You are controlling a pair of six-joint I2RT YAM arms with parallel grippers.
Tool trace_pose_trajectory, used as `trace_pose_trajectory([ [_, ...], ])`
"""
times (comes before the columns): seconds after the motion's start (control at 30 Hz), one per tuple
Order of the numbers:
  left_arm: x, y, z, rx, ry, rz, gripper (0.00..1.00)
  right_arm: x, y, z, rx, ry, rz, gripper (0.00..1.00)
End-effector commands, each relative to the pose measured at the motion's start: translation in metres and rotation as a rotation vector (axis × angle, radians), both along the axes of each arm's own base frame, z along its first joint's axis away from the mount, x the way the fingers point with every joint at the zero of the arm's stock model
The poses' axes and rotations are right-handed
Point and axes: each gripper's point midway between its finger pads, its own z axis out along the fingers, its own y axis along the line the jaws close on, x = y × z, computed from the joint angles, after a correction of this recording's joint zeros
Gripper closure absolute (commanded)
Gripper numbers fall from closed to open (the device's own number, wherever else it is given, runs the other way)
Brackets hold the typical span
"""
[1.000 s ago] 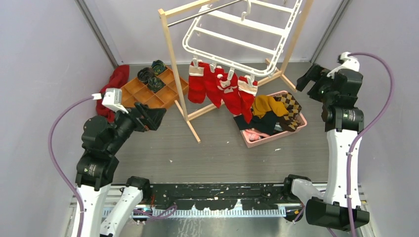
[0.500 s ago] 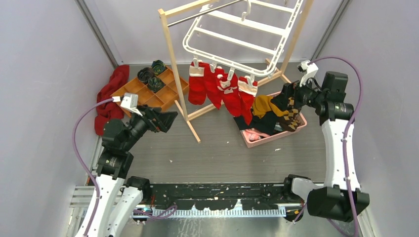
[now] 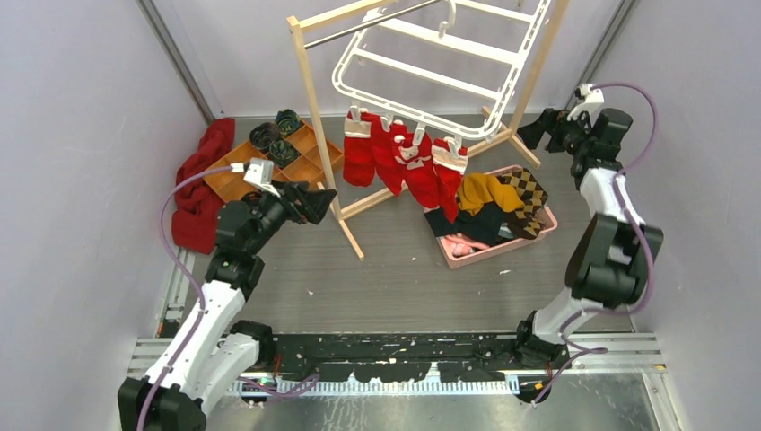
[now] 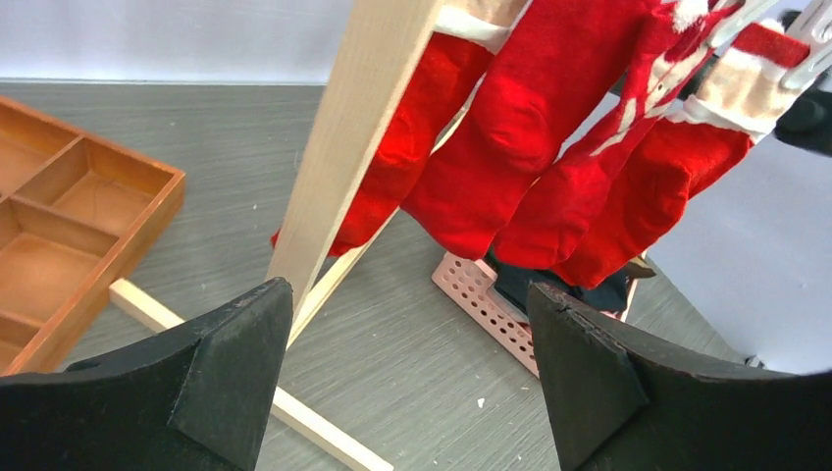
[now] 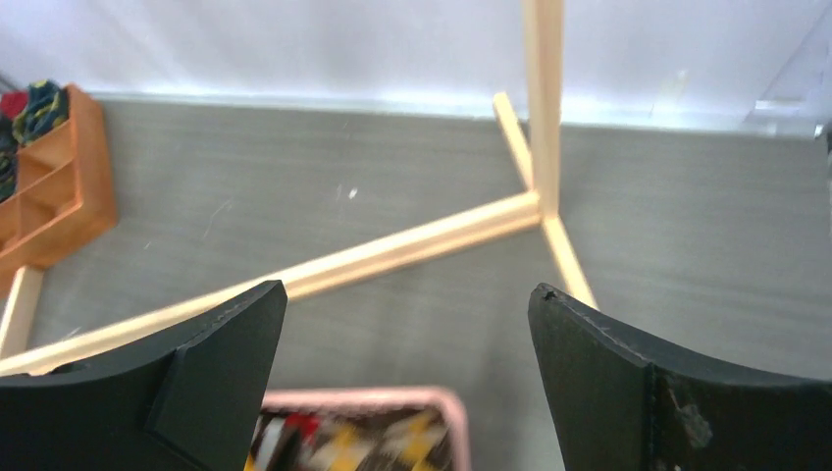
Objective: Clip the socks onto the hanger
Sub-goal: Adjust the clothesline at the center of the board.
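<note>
My right gripper grabs the wooden rack's basket-side post [image 3: 532, 83] [image 5: 545, 96] across its width next, to shift the rack for clipping the socks.
The white hanger [image 3: 431, 67] hangs tilted from the wooden rack, with several red socks [image 3: 404, 162] held in its front clips. A mustard sock [image 3: 489, 190], an argyle sock [image 3: 525, 193] and a black sock [image 3: 480, 224] lie in the pink basket [image 3: 547, 220]. My left gripper [image 3: 319, 202] is open and empty, left of the rack's front post; its wrist view shows the red socks [image 4: 530, 147] ahead. My right gripper [image 3: 529, 130] is open and empty, beyond the basket by the rack's right foot. The argyle sock [image 5: 343, 442] shows blurred under it.
The wooden rack's post [image 4: 343, 147] and floor bars [image 5: 392, 250] stand between the arms. An orange divided tray [image 3: 269, 166] with dark rolled bundles and a red cloth [image 3: 202, 175] lie at the back left. The basket's corner [image 4: 481, 294] shows under the red socks.
My left arm has reached forward and right, close to the rack's post. My right gripper swung over the basket, then drew back toward the rack's right foot. Both stayed open.
</note>
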Motion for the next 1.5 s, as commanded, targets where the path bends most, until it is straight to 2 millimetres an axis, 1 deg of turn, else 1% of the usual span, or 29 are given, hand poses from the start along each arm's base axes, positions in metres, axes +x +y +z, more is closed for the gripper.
trace_pose_trajectory([
  [0.0, 0.011, -0.016, 0.022, 0.094, -0.195, -0.029, 0.11, 0.059, -0.009, 0.07, -0.052, -0.33, 0.053, 0.01],
  [0.1, 0.023, -0.026, 0.007, 0.176, -0.212, -0.034, 0.12, 0.082, -0.008, 0.076, -0.063, -0.405, 0.078, 0.02],
  [0.13, 0.031, -0.026, 0.001, 0.193, -0.203, -0.018, 0.13, 0.089, -0.01, 0.077, -0.068, -0.413, 0.075, 0.02],
  [0.2, 0.043, -0.024, -0.005, 0.212, -0.207, 0.018, 0.15, 0.101, -0.012, 0.077, -0.057, -0.422, 0.078, 0.03],
  [0.23, 0.048, -0.022, -0.005, 0.219, -0.213, 0.038, 0.15, 0.107, -0.013, 0.079, -0.058, -0.436, 0.081, 0.04],
  [0.3, 0.058, -0.02, -0.004, 0.23, -0.236, 0.069, 0.16, 0.118, -0.011, 0.075, -0.054, -0.441, 0.092, 0.04],
  [0.33, 0.062, -0.02, -0.004, 0.235, -0.248, 0.078, 0.16, 0.125, -0.01, 0.08, -0.054, -0.46, 0.095, 0.05],
  [0.37, 0.065, -0.021, -0.003, 0.238, -0.259, 0.08, 0.17, 0.131, -0.009, 0.08, -0.053, -0.467, 0.096, 0.05],
  [0.4, 0.068, -0.023, -0.002, 0.24, -0.267, 0.075, 0.17, 0.138, -0.009, 0.076, -0.052, -0.468, 0.096, 0.06],
  [0.43, 0.07, -0.025, -0.002, 0.241, -0.272, 0.069, 0.18, 0.142, -0.007, 0.081, -0.056, -0.483, 0.096, 0.06],
  [0.47, 0.072, -0.029, -0.002, 0.248, -0.276, 0.059, 0.18, 0.149, -0.005, 0.076, -0.057, -0.485, 0.102, 0.07],
  [0.57, 0.081, -0.036, -0.004, 0.269, -0.284, 0.046, 0.2, 0.163, -0.003, 0.075, -0.067, -0.506, 0.105, 0.11],
  [0.67, 0.089, -0.045, 0.0, 0.264, -0.299, 0.021, 0.26, 0.173, -0.006, 0.075, -0.076, -0.53, 0.092, 0.15],
  [0.73, 0.095, -0.052, 0.003, 0.26, -0.301, 0.006, 0.32, 0.176, -0.006, 0.076, -0.09, -0.551, 0.096, 0.2],
  [0.83, 0.104, -0.062, 0.007, 0.251, -0.304, -0.017, 0.4, 0.176, -0.004, 0.081, -0.115, -0.59, 0.114, 0.3],
  [0.9, 0.109, -0.066, 0.009, 0.247, -0.304, -0.023, 0.43, 0.176, -0.004, 0.084, -0.119, -0.603, 0.116, 0.38],
  [1.03, 0.115, -0.067, 0.012, 0.244, -0.307, -0.014, 0.52, 0.172, -0.003, 0.09, -0.123, -0.635, 0.122, 0.58],
  [1.13, 0.118, -0.066, 0.017, 0.243, -0.308, -0.005, 0.63, 0.163, -0.002, 0.097, -0.133, -0.658, 0.123, 0.72],
  [1.17, 0.119, -0.067, 0.017, 0.245, -0.305, -0.005, 0.66, 0.158, -0.002, 0.103, -0.139, -0.673, 0.121, 0.75],
  [1.2, 0.121, -0.067, 0.018, 0.245, -0.306, -0.004, 0.68, 0.154, -0.004, 0.101, -0.139, -0.67, 0.117, 0.77],
  [1.23, 0.122, -0.068, 0.019, 0.244, -0.307, -0.006, 0.69, 0.148, -0.005, 0.107, -0.146, -0.681, 0.109, 0.78],
  [1.27, 0.124, -0.069, 0.02, 0.244, -0.308, -0.006, 0.7, 0.142, -0.009, 0.109, -0.151, -0.684, 0.096, 0.78],
  [1.3, 0.127, -0.069, 0.022, 0.243, -0.31, -0.003, 0.72, 0.137, -0.013, 0.106, -0.155, -0.674, 0.079, 0.79],
  [1.37, 0.133, -0.071, 0.023, 0.244, -0.308, -0.003, 0.74, 0.125, -0.025, 0.108, -0.168, -0.664, 0.029, 0.8],
  [1.47, 0.142, -0.078, 0.024, 0.243, -0.305, -0.022, 0.76, 0.1, -0.039, 0.109, -0.18, -0.642, -0.024, 0.83],
])
